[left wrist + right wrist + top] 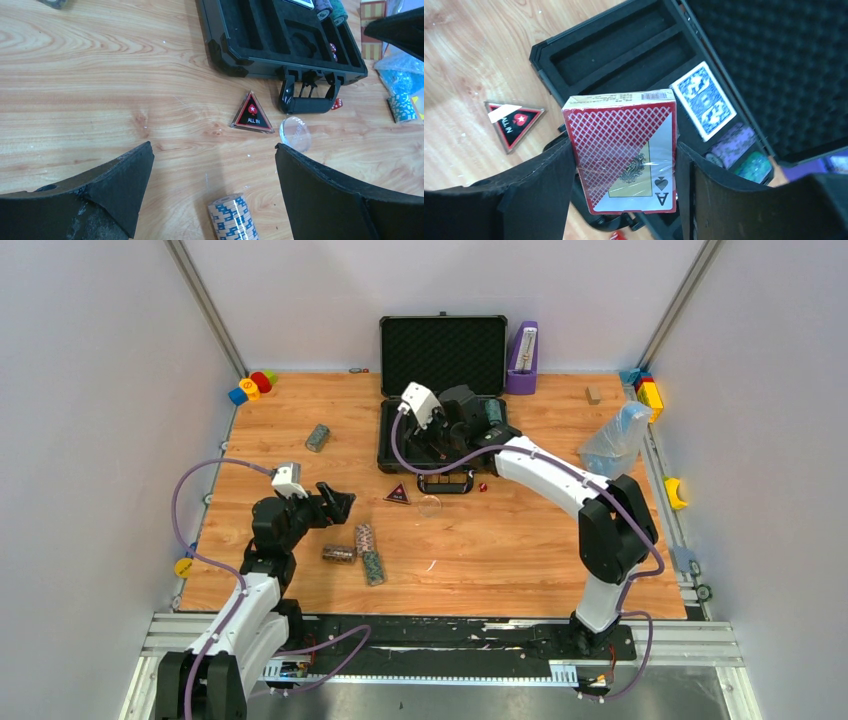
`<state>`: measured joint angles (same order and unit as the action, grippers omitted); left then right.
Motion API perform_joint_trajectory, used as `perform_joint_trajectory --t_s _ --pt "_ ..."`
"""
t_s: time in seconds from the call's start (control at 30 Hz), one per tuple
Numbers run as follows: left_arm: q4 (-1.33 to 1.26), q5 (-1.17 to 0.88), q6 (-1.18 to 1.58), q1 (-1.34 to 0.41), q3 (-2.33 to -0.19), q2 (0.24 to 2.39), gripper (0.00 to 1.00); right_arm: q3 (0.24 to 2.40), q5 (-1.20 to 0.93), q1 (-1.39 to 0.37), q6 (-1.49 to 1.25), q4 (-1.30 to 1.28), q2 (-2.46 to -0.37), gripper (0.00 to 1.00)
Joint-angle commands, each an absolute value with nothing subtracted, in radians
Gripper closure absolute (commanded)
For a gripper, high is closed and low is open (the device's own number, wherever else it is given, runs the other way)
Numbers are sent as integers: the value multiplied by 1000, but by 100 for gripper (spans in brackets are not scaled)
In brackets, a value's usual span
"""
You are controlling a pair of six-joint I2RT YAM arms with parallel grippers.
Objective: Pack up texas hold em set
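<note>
The red card deck hangs tilted above the case foam (396,445), so my right gripper must turn and lower it before releasing.
The black case (396,445) lies open at the back centre, its foam lid upright. My right gripper (443,438) hovers over the case base, shut on a red card deck (619,125). A blue deck (704,100), a purple chip roll (734,145) and a green roll (754,167) sit in the case (541,55). The dark red triangle (398,495) and a red die (482,486) lie in front of the case. My left gripper (338,506) is open and empty, just above a blue-and-white chip roll (232,217). Three chip rolls (364,538) lie close together beside it.
Another chip roll (318,437) lies at the left of the case. A clear disc (430,505) lies by the triangle. A purple metronome-like object (522,358), toy blocks (252,387) and a plastic bag (615,440) stand along the back and right.
</note>
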<state>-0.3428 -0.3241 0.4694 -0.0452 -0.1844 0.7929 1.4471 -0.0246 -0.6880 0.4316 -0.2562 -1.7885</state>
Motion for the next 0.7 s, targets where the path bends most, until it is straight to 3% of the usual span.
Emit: perform_joint_trajectory --t_s 0.0,0.67 --pt "-393 -332 472 -41 -200 777 0 1457 -153 -664 624 -114 -1801 100" --pt "-433 -345 469 -41 -198 800 0 1570 -319 -552 895 -299 -2005 100"
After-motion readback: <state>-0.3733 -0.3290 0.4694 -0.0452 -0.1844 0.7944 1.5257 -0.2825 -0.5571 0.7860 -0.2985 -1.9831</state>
